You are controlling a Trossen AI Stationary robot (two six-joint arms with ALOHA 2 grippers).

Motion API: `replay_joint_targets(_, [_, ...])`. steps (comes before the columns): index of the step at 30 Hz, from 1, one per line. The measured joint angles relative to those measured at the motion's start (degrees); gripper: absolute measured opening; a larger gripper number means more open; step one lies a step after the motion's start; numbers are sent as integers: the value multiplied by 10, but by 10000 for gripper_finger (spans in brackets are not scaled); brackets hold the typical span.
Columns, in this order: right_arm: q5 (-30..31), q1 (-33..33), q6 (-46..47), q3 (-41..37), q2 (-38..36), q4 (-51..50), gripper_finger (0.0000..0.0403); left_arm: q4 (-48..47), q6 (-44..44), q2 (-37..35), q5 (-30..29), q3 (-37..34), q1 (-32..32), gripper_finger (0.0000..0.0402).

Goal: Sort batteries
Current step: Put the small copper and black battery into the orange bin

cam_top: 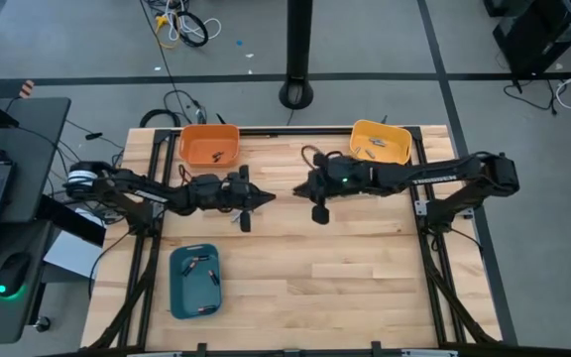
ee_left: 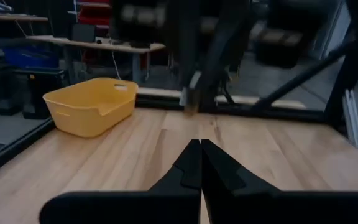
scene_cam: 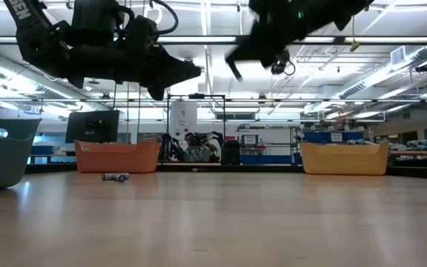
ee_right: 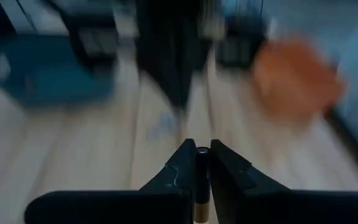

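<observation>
The battery stays held in my right gripper until my left gripper's fingers reach it, as a gap parts the two in the high view. I should raise my right gripper about 8 cm first, and only then let go of the battery.
My right gripper [cam_top: 300,190] hangs high over the table's middle, shut on a small cylindrical battery [ee_right: 201,153]; it also shows in the low view [scene_cam: 232,61]. My left gripper [cam_top: 266,197] faces it from the left, shut and empty [ee_left: 200,149], also well above the table [scene_cam: 196,72]. Two more batteries lie on their sides on the table, in front of the orange tray [scene_cam: 117,156]. Several batteries lie in the teal tray [cam_top: 195,281], a few in the orange tray [cam_top: 209,145] and a few in the yellow tray [cam_top: 382,142]. My right gripper pinches the battery between its two fingers. The silvery end [ee_right: 202,151] shows at the fingertips and the black body with its gold-coloured other end points down between the fingers, so the battery stands across them. It is lifted clear of the table.
The orange tray stands at the far left, the yellow tray [ee_left: 92,107] at the far right and the teal tray [scene_cam: 2,152] at the near left. The two grippers are close tip to tip over the middle. Bare wood lies at the near right.
</observation>
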Motion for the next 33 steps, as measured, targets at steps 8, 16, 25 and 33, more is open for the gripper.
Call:
replay_joint_targets(8, [-28,35,-30,0,-19,147,37,51,8,3,16,19,-11,63])
replay_joint_targets(16, [-18,60,-41,0,-19,172,38,52,8,3,17,54,-35,161])
replay_joint_targets(25, [-17,63,-53,0,-19,184,38,43,9,3,22,83,-45,211])
replay_joint_targets(33, [-16,63,-56,0,-19,191,38,43,9,36,43,109,-47,211])
